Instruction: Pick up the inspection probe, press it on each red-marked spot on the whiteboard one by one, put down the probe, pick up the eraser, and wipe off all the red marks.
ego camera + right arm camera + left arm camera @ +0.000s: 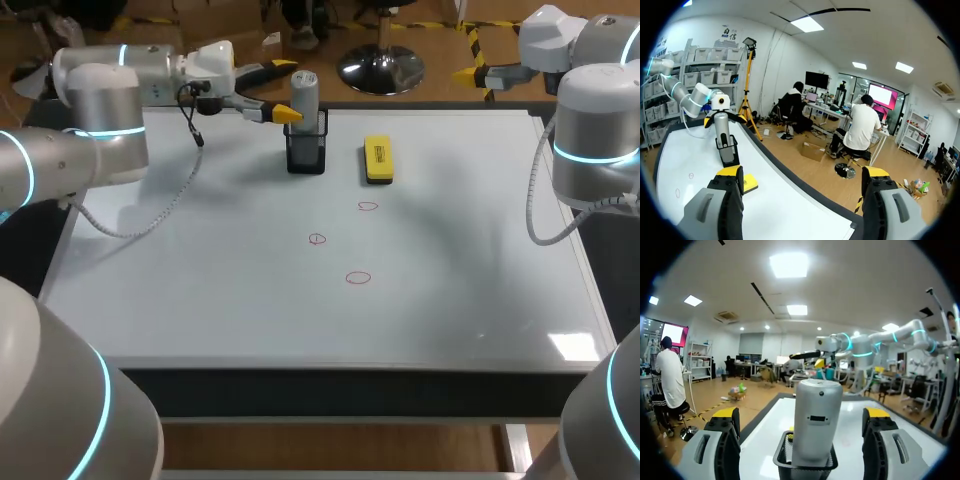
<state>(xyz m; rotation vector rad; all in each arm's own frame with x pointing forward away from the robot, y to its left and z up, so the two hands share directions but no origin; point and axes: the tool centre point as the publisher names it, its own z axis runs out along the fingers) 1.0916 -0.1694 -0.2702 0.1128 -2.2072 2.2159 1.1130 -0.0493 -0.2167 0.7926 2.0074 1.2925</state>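
My left gripper takes hold of it by its upper body [305, 95] [818, 412] next, to press the inspection probe's bottom end on each red-marked spot.
The grey inspection probe [305, 95] stands upright in a black mesh holder [306, 152] at the back of the whiteboard [200, 300]. My left gripper [287, 92] is open around the probe's top; in the left wrist view the probe [817, 420] stands between the yellow-tipped fingers [725, 416] with a gap on each side. A yellow eraser [378, 160] lies right of the holder. Three red marks [368, 207], [317, 239], [358, 278] sit mid-board. My right gripper [802, 180] is open and holds nothing, up at the board's back right corner [490, 75].
The right wrist view shows the probe [722, 131], holder [728, 148], eraser [749, 183] and my left gripper [722, 118] from the side. A black cable [190, 120] hangs from the left wrist. The board's front half is bare white surface.
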